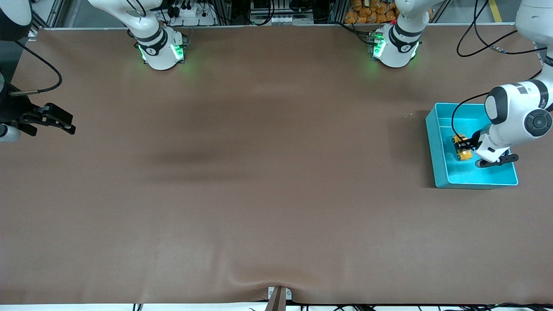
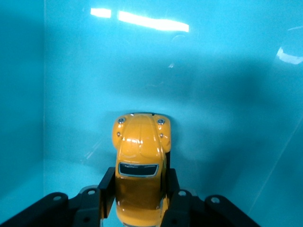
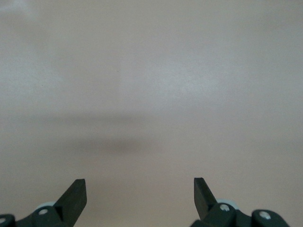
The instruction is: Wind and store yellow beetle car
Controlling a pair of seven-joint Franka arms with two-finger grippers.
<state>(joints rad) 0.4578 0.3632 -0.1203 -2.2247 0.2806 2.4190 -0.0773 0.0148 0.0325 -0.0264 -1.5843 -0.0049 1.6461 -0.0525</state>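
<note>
I should let go of the yellow beetle car [image 1: 465,154] [image 2: 140,142] with my left gripper, because the car is low inside the teal bin's sides and would rest there.
The yellow beetle car [image 1: 465,154] is inside the teal bin [image 1: 432,139], toward the left arm's end of the table. My left gripper [image 1: 463,147] reaches down into the bin and is shut on the car. In the left wrist view the black fingers [image 2: 108,182] press both sides of the car [image 2: 140,142] at its rear half. Its rounded nose points toward a wall of the bin. My right gripper [image 1: 65,123] waits open and empty over bare table at the right arm's end; the right wrist view shows only mat around the gripper [image 3: 139,189].
The brown mat [image 1: 268,172] covers the whole table. The bin's walls stand close around the left gripper. Both arm bases [image 1: 162,49] stand at the table's edge farthest from the front camera. A small clamp [image 1: 278,296] sits at the nearest edge.
</note>
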